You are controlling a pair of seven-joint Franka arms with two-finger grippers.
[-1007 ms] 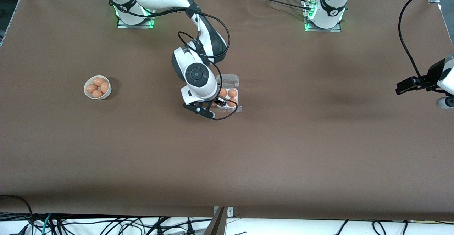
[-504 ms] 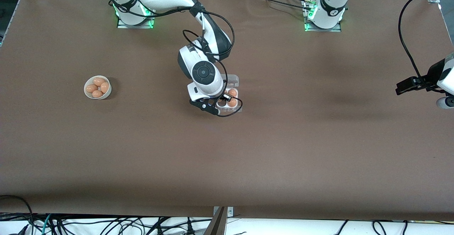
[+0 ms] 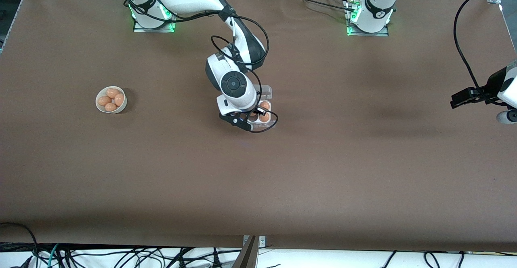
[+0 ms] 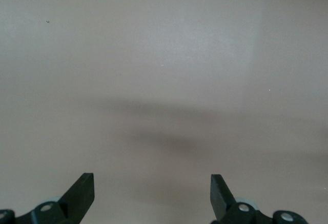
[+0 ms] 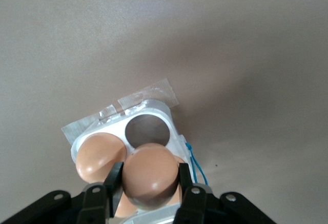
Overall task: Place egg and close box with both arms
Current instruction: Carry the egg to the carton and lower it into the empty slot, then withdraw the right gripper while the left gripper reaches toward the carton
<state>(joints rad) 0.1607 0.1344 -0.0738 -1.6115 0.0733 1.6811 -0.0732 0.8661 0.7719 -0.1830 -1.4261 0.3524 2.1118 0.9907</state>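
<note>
My left gripper is going to shut its fingers and push the box's clear lid (image 3: pixel 265 91) with them next, to close it over the eggs.
My right gripper (image 5: pixel 150 171) is shut on the egg (image 5: pixel 151 183), orange-brown and smooth, and holds it just above the box (image 5: pixel 160 107). The box is a white four-cell tray; one cell (image 5: pixel 147 130) under the egg is empty and another egg (image 5: pixel 98 156) sits in the cell beside it. In the front view the right gripper (image 3: pixel 251 117) hangs over the box (image 3: pixel 270 111), whose clear lid (image 3: pixel 265 91) stands open toward the robot bases. My left gripper (image 4: pixel 152 185) is open and empty, waiting over bare table at the left arm's end (image 3: pixel 460 98).
A round white bowl (image 3: pixel 98 105) with several more eggs stands toward the right arm's end of the table. Black cables (image 3: pixel 264 127) loop round the right wrist. The brown table top (image 3: pixel 323 171) is bare nearer the front camera.
The right arm has carried the egg sideways toward the left arm's end, from beside the box to over its cells. The left arm has not moved.
</note>
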